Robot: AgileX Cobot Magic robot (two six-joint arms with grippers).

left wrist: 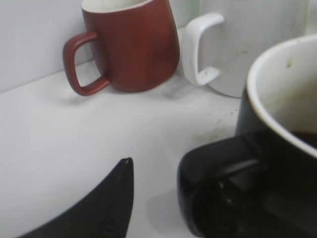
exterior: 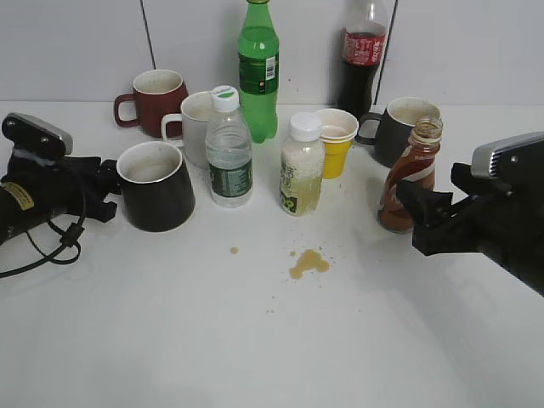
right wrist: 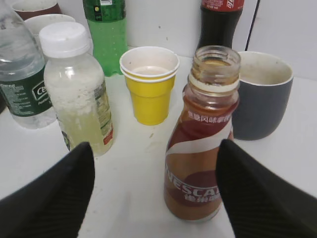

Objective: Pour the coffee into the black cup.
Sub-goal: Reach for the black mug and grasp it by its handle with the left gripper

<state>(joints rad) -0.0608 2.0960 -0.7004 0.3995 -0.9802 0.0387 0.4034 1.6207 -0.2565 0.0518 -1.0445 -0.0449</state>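
Note:
The black cup has to be held ready for the coffee (exterior: 408,174), so my left gripper needs to take hold of the black cup by its loop handle (exterior: 110,177) next.
The coffee bottle (exterior: 411,174) is small and brown with a white swirl label and no cap. It stands upright at the right of the table. In the right wrist view the coffee bottle (right wrist: 203,163) stands between the fingers of my open right gripper (right wrist: 156,168), close to the right finger. The glossy black cup (exterior: 155,187) stands upright at the left. My left gripper (exterior: 106,189) is at its handle side. In the left wrist view the black cup (left wrist: 277,148) fills the right side. My left gripper (left wrist: 163,188) is open; only its left finger shows clearly, apart from the handle.
Behind stand a maroon mug (exterior: 153,100), a white mug (exterior: 197,126), a water bottle (exterior: 229,149), a green bottle (exterior: 257,72), a pale juice bottle (exterior: 302,166), stacked yellow cups (exterior: 337,143), a cola bottle (exterior: 363,59) and a dark grey mug (exterior: 404,127). A brown spill (exterior: 308,263) lies mid-table.

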